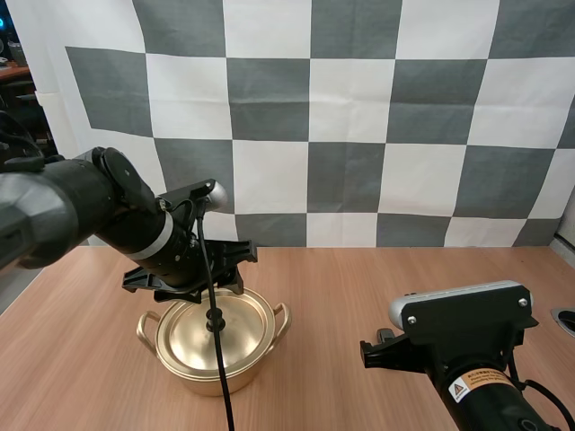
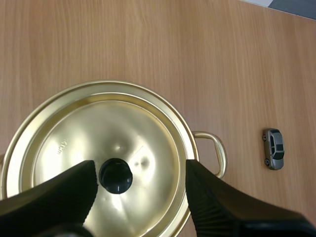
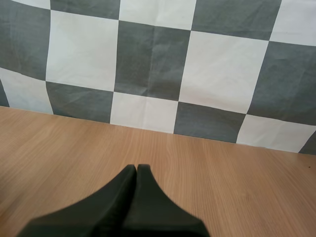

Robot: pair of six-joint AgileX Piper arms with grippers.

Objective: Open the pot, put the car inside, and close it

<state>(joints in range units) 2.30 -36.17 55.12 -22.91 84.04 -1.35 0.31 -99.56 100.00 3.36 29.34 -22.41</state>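
Note:
I need to grab the gold lid with my left gripper next by its narrow black knob (image 1: pixel 216 319), because the lid is wider than my open fingers.
A gold pot (image 1: pixel 184 373) stands on the wooden table with its lid (image 2: pixel 74 143) on it; the lid has a black knob (image 2: pixel 115 175). My left gripper (image 2: pixel 140 170) hovers open just above the lid, one finger on each side of the knob without touching it. In the high view the left gripper (image 1: pixel 193 283) hangs over the pot's far rim. A small grey toy car (image 2: pixel 273 148) lies on the table beyond the pot's side handle (image 2: pixel 216 154). My right gripper (image 3: pixel 137 170) is shut on nothing, low over bare table; its arm (image 1: pixel 467 346) sits at the near right.
The bare wooden table (image 1: pixel 359 287) stretches between the pot and the right arm. A round fitting (image 1: pixel 564 321) sits at the table's right edge.

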